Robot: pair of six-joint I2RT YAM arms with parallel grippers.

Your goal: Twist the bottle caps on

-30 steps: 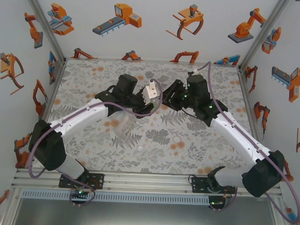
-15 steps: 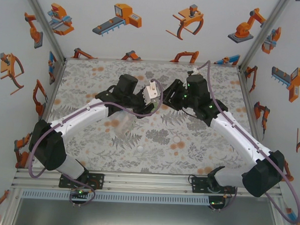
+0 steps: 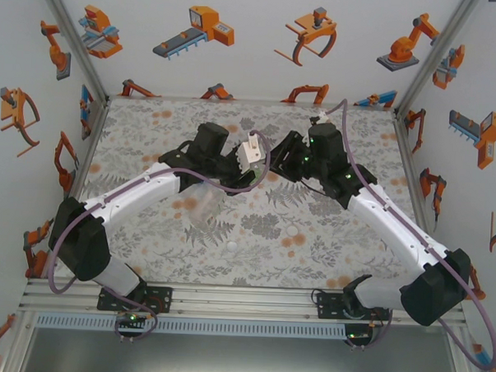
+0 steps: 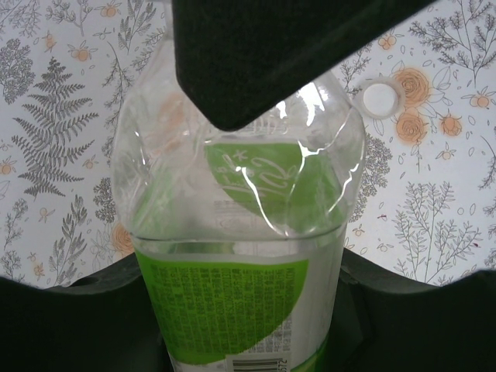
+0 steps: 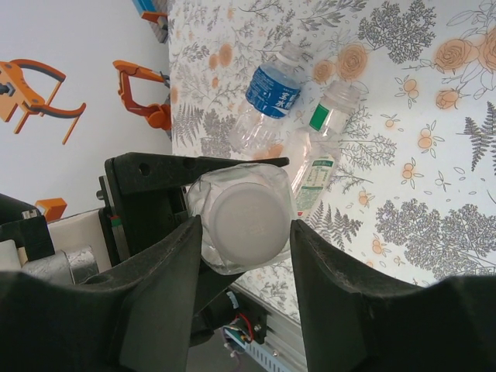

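My left gripper is holding the clear bottle up above the table, so the bottle will drop onto the table once that gripper lets go. My left gripper should open next.
My left gripper [image 3: 246, 159] is shut on a clear bottle with a green label [image 4: 232, 302] and holds it off the table, the jaws clamped on its body. A white cap [image 5: 249, 219] sits on that bottle's mouth. The fingers of my right gripper [image 5: 246, 226] press against the cap from both sides. From above, the two grippers meet at the table's middle back, the bottle [image 3: 251, 149] between them and the right gripper [image 3: 275, 159] at its top. Another white cap [image 4: 379, 98] lies loose on the table.
Two more bottles lie side by side on the floral table [image 3: 328, 247]: one with a blue label [image 5: 273, 91] and a slim clear one with a green and white label [image 5: 318, 159]. White walls with orange robot stickers close in the table.
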